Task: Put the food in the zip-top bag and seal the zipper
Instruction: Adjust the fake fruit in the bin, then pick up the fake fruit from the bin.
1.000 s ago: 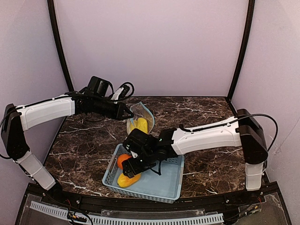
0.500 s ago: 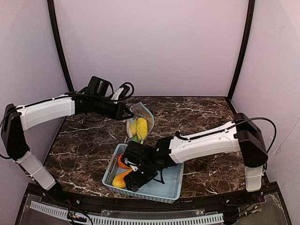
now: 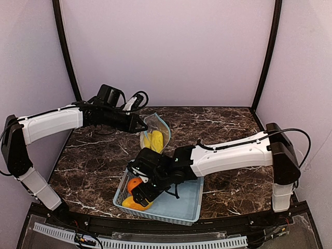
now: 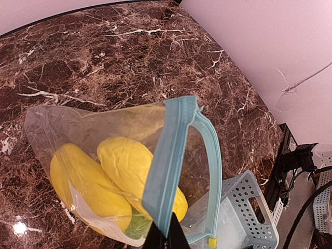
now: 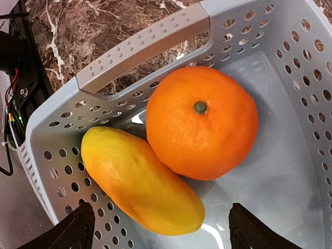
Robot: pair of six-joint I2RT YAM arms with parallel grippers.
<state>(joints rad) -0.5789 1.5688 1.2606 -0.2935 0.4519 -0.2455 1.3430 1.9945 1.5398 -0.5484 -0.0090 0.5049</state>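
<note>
Next, my right gripper grabs the yellow fruit across its end away from the basket's handle side (image 3: 144,205). The fruit's other end stays free to enter the bag (image 3: 154,136).
My left gripper (image 4: 165,238) is shut on the light blue zipper (image 4: 168,158) strip of the clear zip-top bag (image 4: 98,150), holding its mouth up and open. Two yellow oblong fruits (image 4: 111,171) and a green pod (image 4: 136,227) lie inside the bag. In the top view the bag (image 3: 154,136) hangs just behind the basket. My right gripper (image 5: 161,228) is open, low over a yellow fruit (image 5: 142,181) and a round orange (image 5: 202,122) in the basket's near left corner. In the top view that gripper (image 3: 141,193) partly covers both.
The light blue perforated basket (image 3: 181,205) stands at the front middle of the dark marble table (image 3: 228,129); its handle wall (image 5: 140,44) is just left of the fruit. Pale walls enclose the table on three sides. The basket sits in front of the bag.
My right gripper has swung left and down inside the basket toward its near left corner, over the yellow fruit and orange. The left gripper and the bag have stayed still.
</note>
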